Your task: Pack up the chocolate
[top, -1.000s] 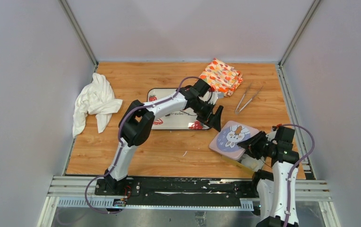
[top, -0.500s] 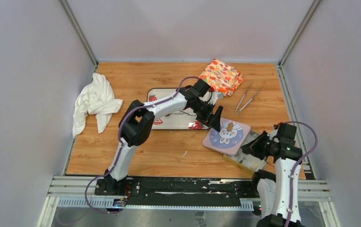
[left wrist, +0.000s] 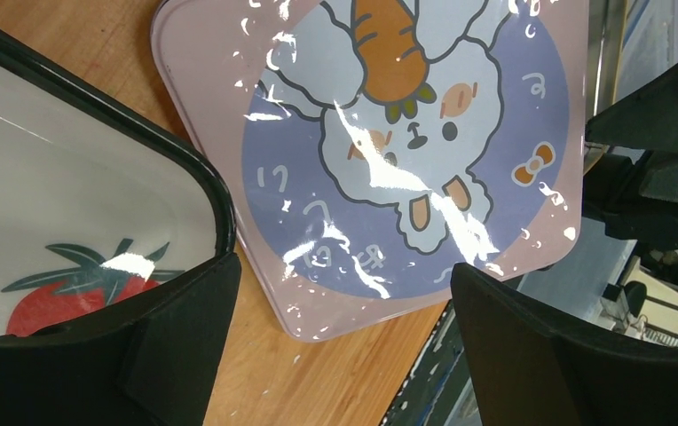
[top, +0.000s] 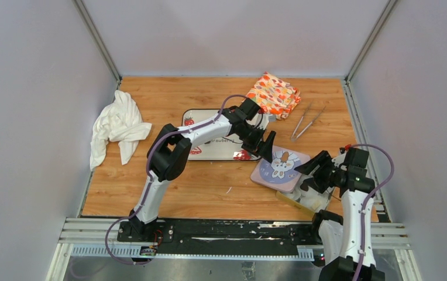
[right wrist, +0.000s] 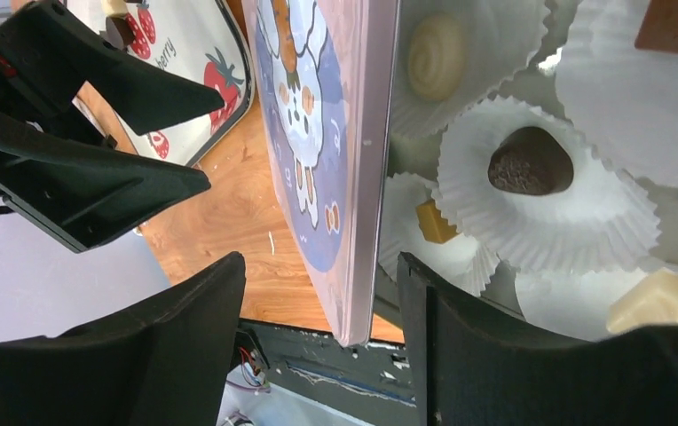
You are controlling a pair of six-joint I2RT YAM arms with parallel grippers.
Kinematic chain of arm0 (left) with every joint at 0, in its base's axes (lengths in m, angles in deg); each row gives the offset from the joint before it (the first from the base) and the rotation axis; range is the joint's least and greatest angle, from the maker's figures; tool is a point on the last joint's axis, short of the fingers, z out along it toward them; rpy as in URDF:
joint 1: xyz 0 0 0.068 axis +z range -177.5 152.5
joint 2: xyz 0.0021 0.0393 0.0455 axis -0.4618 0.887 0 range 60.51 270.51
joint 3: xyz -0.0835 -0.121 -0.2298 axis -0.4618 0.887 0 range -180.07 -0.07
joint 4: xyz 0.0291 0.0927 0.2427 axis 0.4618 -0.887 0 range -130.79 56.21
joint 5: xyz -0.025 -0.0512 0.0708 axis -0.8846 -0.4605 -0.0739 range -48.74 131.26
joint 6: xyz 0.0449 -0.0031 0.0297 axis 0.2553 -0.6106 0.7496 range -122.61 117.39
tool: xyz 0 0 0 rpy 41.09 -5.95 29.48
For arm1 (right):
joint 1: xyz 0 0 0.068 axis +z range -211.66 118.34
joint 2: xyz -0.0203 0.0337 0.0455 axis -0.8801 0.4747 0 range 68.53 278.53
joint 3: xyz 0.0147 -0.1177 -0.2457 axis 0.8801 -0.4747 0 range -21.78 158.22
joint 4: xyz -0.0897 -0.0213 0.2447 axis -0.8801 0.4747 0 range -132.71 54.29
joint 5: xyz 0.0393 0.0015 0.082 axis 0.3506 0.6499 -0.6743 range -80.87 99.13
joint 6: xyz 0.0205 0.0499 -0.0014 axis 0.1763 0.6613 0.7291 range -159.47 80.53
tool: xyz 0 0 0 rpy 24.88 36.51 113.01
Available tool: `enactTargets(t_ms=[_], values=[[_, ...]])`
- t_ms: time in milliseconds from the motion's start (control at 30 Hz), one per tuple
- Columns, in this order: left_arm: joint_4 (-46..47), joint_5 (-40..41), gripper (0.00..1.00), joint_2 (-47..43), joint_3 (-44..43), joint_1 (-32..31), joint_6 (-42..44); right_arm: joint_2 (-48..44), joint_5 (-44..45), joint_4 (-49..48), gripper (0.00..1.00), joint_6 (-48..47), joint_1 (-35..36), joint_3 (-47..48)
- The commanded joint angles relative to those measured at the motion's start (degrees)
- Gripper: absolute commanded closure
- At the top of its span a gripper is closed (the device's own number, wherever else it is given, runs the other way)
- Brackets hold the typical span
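My right gripper isn't ready to close yet, because the lid's near corner shows beyond the fingers. It needs to move about 4 cm outward and about 3 cm down first, then close on the lid's edge [top: 299, 177] [right wrist: 365, 256].
The chocolate sits in white pleated paper cups inside a yellow metal box [top: 313, 201]: a dark piece [right wrist: 531, 161], a cream swirl [right wrist: 436, 55] and a tan cube [right wrist: 436, 222]. A pink lid [top: 281, 165] printed with a rabbit lies left of the box, its right edge up by the box's rim. My right gripper [top: 313, 170] is open, and the lid's edge [right wrist: 360, 266] stands beyond its fingertips, touching neither. My left gripper [top: 266, 147] is open above the lid's [left wrist: 406, 151] far-left corner, gripping nothing.
A strawberry-printed tray [top: 209, 149] lies just left of the lid, under the left arm. Metal tongs [top: 307, 122] and an orange patterned cloth [top: 274, 93] are at the back right. A white cloth [top: 116, 126] lies at the far left. The table's near edge runs close below the box.
My right gripper, shut on the lid's edge half a second ago, has opened. The lid has shifted left and back, off the box. The left arm has barely moved.
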Motion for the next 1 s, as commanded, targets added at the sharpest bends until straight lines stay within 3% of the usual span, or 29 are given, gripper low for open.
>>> enactTargets(t_ms=[0, 333, 500, 667, 833, 967], values=[[-0.6, 1.6, 0.06, 0.6, 0.8, -0.8, -0.5, 2.2, -3.2, -7.8, 0.33, 2.8, -0.8, -2.9], [-1.0, 1.5, 0.06, 0.9, 0.4, -0.7, 0.1, 9.0, -10.8, -22.1, 0.34, 7.7, -0.1, -8.1], [-0.8, 1.3, 0.06, 1.5, -0.1, -0.7, 0.0, 14.3, -11.9, -24.4, 0.36, 7.2, 0.3, -7.4], [-0.2, -0.8, 0.06, 3.5, -0.7, -0.7, -0.5, 17.2, -11.0, -24.8, 0.54, 6.4, 0.9, -6.0], [0.0, -1.7, 0.06, 4.9, -1.2, -0.7, -1.1, 17.8, -11.6, -25.5, 0.65, 6.1, 0.8, -5.7], [-0.6, -0.2, 0.06, 3.9, -1.8, -0.7, -0.6, 18.3, -13.1, -23.4, 0.92, 4.9, 0.9, -3.9]])
